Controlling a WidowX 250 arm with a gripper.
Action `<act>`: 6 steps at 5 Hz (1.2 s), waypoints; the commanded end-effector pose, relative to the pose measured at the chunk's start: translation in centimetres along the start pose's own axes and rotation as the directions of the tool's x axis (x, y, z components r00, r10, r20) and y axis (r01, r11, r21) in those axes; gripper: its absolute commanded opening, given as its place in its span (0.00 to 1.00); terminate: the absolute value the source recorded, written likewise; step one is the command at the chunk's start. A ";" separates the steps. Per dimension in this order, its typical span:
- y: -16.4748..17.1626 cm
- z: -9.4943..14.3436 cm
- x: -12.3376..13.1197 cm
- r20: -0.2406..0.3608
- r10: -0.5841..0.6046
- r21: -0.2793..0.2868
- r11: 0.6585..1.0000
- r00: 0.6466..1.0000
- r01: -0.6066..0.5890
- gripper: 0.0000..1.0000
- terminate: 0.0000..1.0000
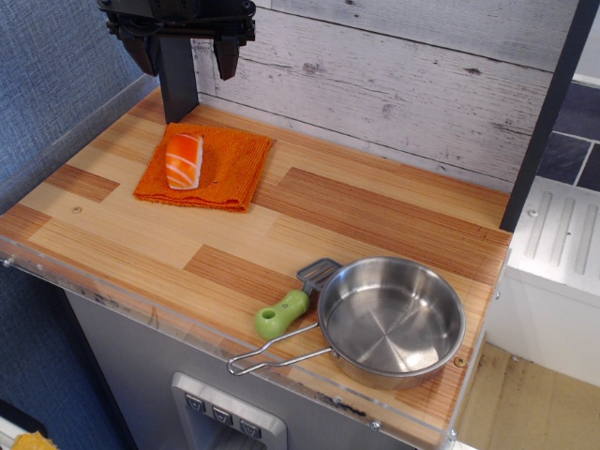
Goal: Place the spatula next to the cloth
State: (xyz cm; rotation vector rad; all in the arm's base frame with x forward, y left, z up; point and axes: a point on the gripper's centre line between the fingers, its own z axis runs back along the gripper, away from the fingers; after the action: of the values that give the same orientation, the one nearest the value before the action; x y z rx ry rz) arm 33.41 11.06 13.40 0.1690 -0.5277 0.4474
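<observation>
I should grab the spatula next with my gripper by its lime-green handle, where fingers have room, because the grey slotted blade is tucked against the steel pan.
The spatula lies on the wooden counter near the front edge, its lime-green handle pointing front-left and its grey slotted blade tucked against the steel pan. The orange cloth lies folded at the back left, with an orange-and-white salmon sushi toy on its left half. My gripper hangs open and empty at the top left, above and behind the cloth, far from the spatula.
The pan's thin wire handle reaches toward the front edge, just below the spatula's handle. A white plank wall runs along the back. A dark post stands at the right. A dark upright stands behind the cloth.
</observation>
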 end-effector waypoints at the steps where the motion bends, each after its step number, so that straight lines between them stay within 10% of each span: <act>1: 0.0 0.0 0.0 0.000 0.000 0.000 1.000 1.000 0.000 1.00 0.00; 6: -2.1 0.6 -9.3 -0.045 -0.282 -0.110 0.955 0.958 0.276 1.00 0.00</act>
State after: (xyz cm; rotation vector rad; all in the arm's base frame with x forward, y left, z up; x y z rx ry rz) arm 26.51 5.20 7.85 0.1189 -0.4150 0.1536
